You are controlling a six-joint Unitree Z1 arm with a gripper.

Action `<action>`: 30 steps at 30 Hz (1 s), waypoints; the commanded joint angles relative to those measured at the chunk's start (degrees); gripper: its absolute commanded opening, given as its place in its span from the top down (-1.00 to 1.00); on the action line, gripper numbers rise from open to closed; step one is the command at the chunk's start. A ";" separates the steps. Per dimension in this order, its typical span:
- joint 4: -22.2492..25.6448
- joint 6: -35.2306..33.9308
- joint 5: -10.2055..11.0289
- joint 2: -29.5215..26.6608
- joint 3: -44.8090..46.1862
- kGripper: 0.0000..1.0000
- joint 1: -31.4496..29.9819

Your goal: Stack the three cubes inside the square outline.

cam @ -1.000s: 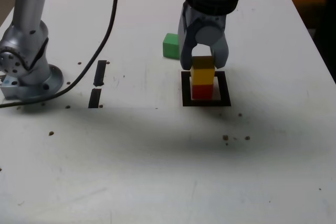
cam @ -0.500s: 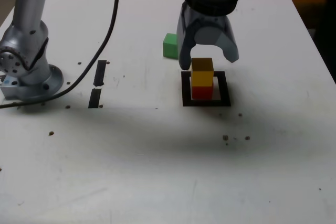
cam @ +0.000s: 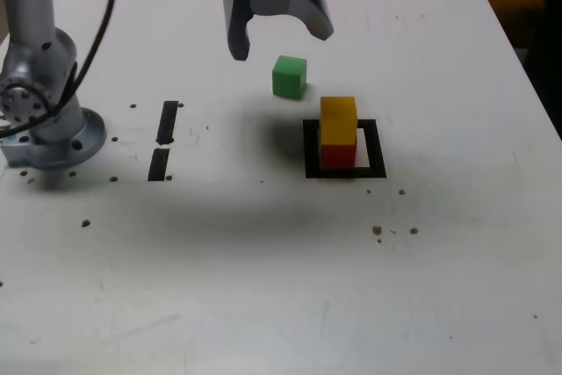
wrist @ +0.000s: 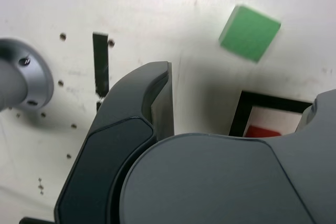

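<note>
The green cube (cam: 289, 76) should go on top of the stack inside the square outline. My gripper should grab it by its opposite sides next.
The yellow cube (cam: 338, 118) stands on top of the red cube (cam: 338, 155) inside the square outline (cam: 310, 154). The green cube (cam: 289, 76) lies alone on the table just behind and to the exterior view's left of the outline. My gripper (cam: 281, 41) hangs open and empty above the table, behind the green cube and apart from the stack. In the wrist view both dark fingers fill the foreground, with the green cube (wrist: 249, 32), a corner of the square outline (wrist: 239, 119) and a sliver of the red cube (wrist: 262, 131) beyond them.
Two short black strips (cam: 164, 140) lie on the white table at the exterior view's left. The arm's metal base (cam: 48, 125) stands at the far left with a black cable above it. Small dark specks dot the table.
The jaws opened and let go of the yellow cube, which stays on the red one. The gripper then rose and moved back and to the exterior view's left.
</note>
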 commanded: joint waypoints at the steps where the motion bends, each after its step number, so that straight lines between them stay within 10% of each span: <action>1: -3.55 2.78 -0.18 0.39 1.87 -0.97 1.93; 11: -13.57 24.52 -3.28 8.35 7.91 -0.89 11.89; 16: -16.15 29.78 -1.11 9.55 7.76 -0.71 12.60; 30: -21.27 32.70 -1.15 10.54 8.99 0.48 13.26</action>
